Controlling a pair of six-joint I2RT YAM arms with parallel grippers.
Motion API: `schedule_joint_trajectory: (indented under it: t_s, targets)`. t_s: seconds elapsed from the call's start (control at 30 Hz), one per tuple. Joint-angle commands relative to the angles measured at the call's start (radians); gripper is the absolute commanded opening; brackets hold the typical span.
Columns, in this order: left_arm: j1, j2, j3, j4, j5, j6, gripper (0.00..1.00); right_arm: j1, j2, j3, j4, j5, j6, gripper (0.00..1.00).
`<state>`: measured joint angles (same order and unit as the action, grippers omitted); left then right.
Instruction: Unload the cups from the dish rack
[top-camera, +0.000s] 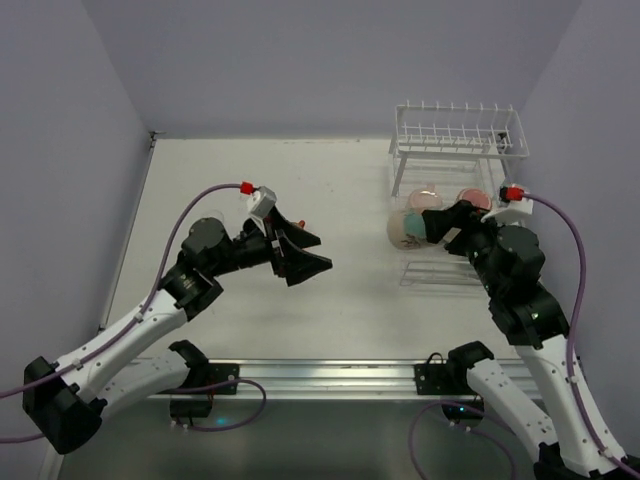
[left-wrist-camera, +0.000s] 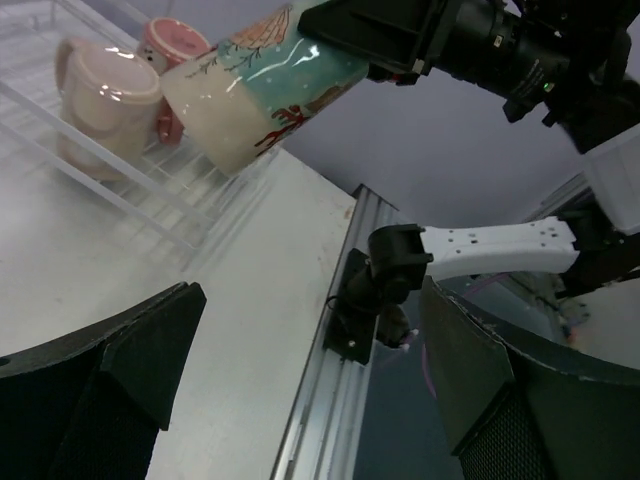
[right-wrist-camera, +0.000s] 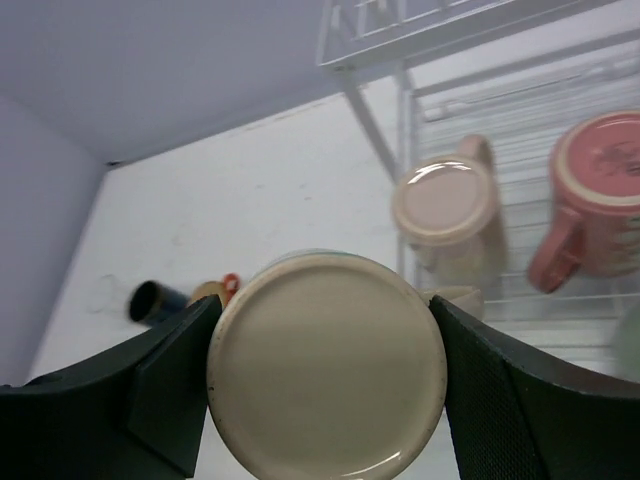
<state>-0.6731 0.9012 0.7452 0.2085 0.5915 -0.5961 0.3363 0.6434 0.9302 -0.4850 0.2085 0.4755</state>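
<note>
My left gripper should set the cream cup upright, so it needs to grab next the cream cup's free rim (top-camera: 396, 230) (left-wrist-camera: 204, 122), opposite the cup's base that my right gripper holds.
My right gripper (right-wrist-camera: 322, 332) is shut on a cream cup (right-wrist-camera: 327, 365) with teal and red decoration (left-wrist-camera: 265, 85), one finger on each side near its base. The cup hangs tilted just left of the dish rack (top-camera: 460, 135). A pale pink cup (right-wrist-camera: 447, 200) and a red-pink cup (right-wrist-camera: 598, 190) stand upside down on the rack's lower shelf. On the table to the left lie a small dark blue cup (right-wrist-camera: 155, 300) and a small orange-red cup (right-wrist-camera: 215, 290). Over the table's middle, my left gripper (top-camera: 300, 250) is open and holds nothing, facing the rack.
The white wire rack's upper shelf with prongs (top-camera: 458, 128) stands above the cups, on thin legs. A metal rail (top-camera: 330, 375) runs along the table's near edge. Walls close the table's left, back and right sides.
</note>
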Motion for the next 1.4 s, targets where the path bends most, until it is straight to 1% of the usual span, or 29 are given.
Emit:
schedule_joint_trajectory:
  t_s: [0.0,0.03,0.1,0.23,0.43,0.57,0.7,0.83,0.9,0.93,0.97,1.0,1.07,1.1,1.17,1.2,1.23,1.3,1.33,1.37]
  targets:
    - [-0.038,0.045,-0.061,0.255,0.053,-0.217,0.97,0.001,-0.047,-0.075,0.362,-0.349,0.251,0.25]
    - [-0.051,0.057,-0.061,0.253,0.035,-0.217,0.97,0.0,-0.047,-0.091,0.411,-0.388,0.326,0.25]
    - [-0.082,0.059,-0.063,0.23,-0.033,-0.212,0.97,0.003,-0.036,-0.12,0.518,-0.455,0.385,0.25]
    - [-0.097,0.053,-0.09,0.252,-0.108,-0.24,0.97,0.003,-0.028,-0.163,0.65,-0.506,0.498,0.24]
    - [-0.1,0.1,-0.101,0.336,-0.145,-0.248,0.96,0.001,-0.011,-0.228,0.74,-0.604,0.589,0.24]
    - [-0.103,0.134,-0.109,0.406,-0.156,-0.258,0.95,0.003,-0.019,-0.281,0.796,-0.618,0.626,0.24]
    - [-0.112,0.143,-0.116,0.474,-0.18,-0.258,0.91,0.004,-0.004,-0.323,0.851,-0.635,0.667,0.24]
    - [-0.118,0.157,-0.115,0.54,-0.188,-0.26,0.85,0.013,0.035,-0.369,0.951,-0.652,0.735,0.24]
    - [-0.121,0.162,-0.109,0.555,-0.196,-0.258,0.78,0.024,0.059,-0.39,0.982,-0.658,0.752,0.24]
    - [-0.121,0.168,-0.106,0.555,-0.197,-0.252,0.73,0.03,0.068,-0.393,1.012,-0.661,0.771,0.24]
    - [-0.121,0.173,-0.103,0.562,-0.205,-0.252,0.61,0.038,0.087,-0.405,1.029,-0.661,0.779,0.24]
    - [-0.121,0.177,-0.102,0.568,-0.206,-0.252,0.53,0.056,0.096,-0.41,1.04,-0.653,0.784,0.25]
    - [-0.121,0.186,-0.098,0.572,-0.213,-0.249,0.31,0.079,0.11,-0.412,1.048,-0.64,0.781,0.26]
    - [-0.121,0.189,-0.089,0.568,-0.214,-0.248,0.16,0.093,0.12,-0.413,1.048,-0.633,0.779,0.27]
    - [-0.12,0.192,-0.07,0.549,-0.222,-0.232,0.0,0.101,0.127,-0.415,1.054,-0.626,0.776,0.31]
    - [-0.121,0.189,-0.063,0.533,-0.232,-0.223,0.0,0.102,0.128,-0.415,1.053,-0.626,0.772,0.36]
    - [-0.121,0.18,-0.05,0.51,-0.242,-0.19,0.0,0.102,0.128,-0.413,1.039,-0.626,0.759,0.56]
    - [-0.121,0.17,0.008,0.396,-0.288,-0.142,0.0,0.102,0.116,-0.403,0.99,-0.61,0.73,0.82]
    - [-0.121,0.165,0.043,0.329,-0.312,-0.076,0.0,0.102,0.089,-0.392,0.88,-0.562,0.672,0.99]
    - [-0.121,0.168,0.115,0.208,-0.353,-0.041,0.0,0.102,0.07,-0.346,0.79,-0.52,0.631,0.99]
